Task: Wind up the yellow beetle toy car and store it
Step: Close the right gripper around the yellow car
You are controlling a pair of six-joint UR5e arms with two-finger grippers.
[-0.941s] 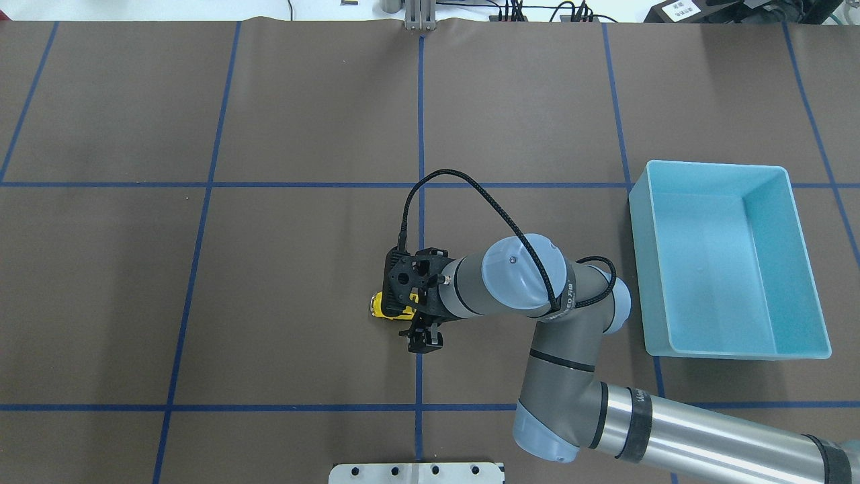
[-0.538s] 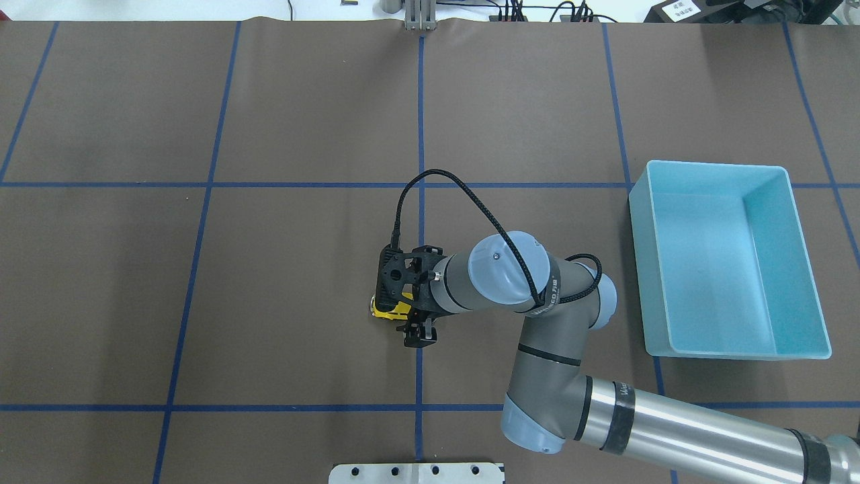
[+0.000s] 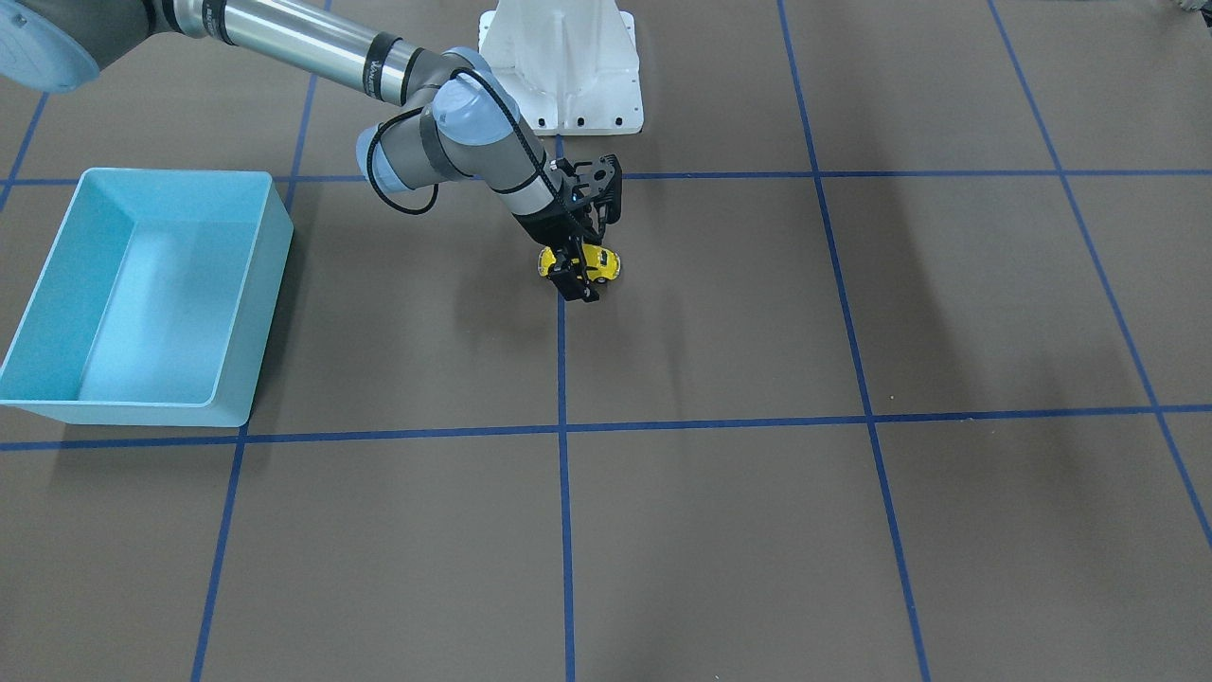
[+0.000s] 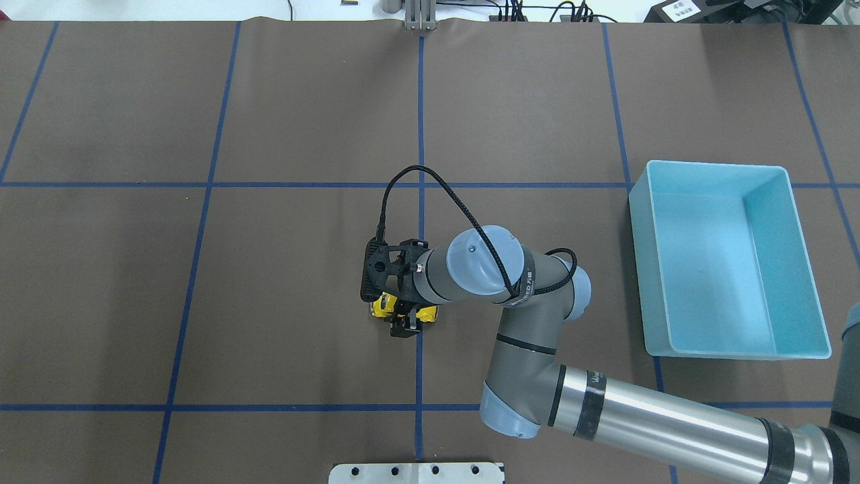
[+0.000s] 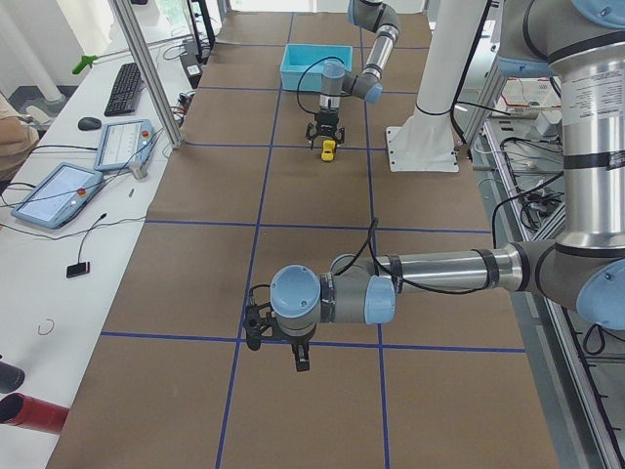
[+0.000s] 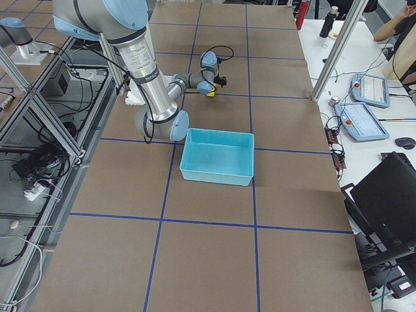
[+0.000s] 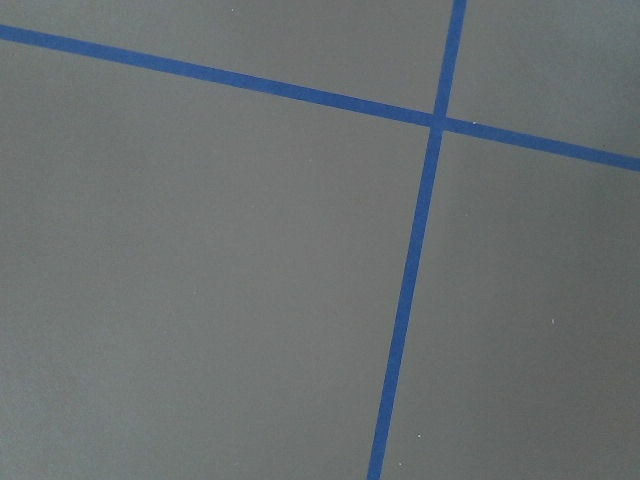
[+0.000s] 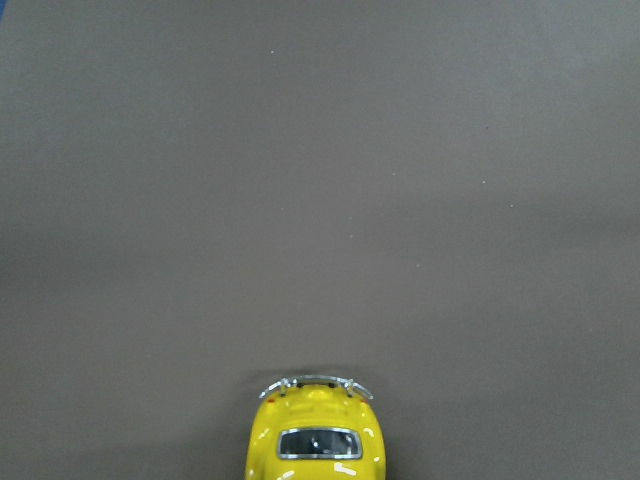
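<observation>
My right gripper picks up the yellow beetle toy car (image 3: 598, 262) by its sides next, to store it in the blue bin (image 3: 165, 301).
The yellow beetle toy car (image 4: 424, 314) stands on the brown mat near the centre line, its wheels on the mat. My right gripper (image 4: 402, 313) points down over it, open, with one finger (image 4: 405, 327) on the near side of the car and the other hidden under the wrist camera mount. In the front-facing view the car (image 3: 598, 262) shows between the fingers. The right wrist view has the car's rear (image 8: 315, 435) at the bottom edge. My left gripper (image 5: 278, 340) hovers high over the mat far from the car; I cannot tell whether it is open or shut.
An empty blue bin (image 4: 638, 269) stands on the mat to the right of the car, about one grid square away. Blue tape lines cross the mat. The robot's white base plate (image 4: 416, 472) sits at the near edge.
My right gripper has moved left and come down over the car, so its fingers now straddle it. The car has stayed in place.
</observation>
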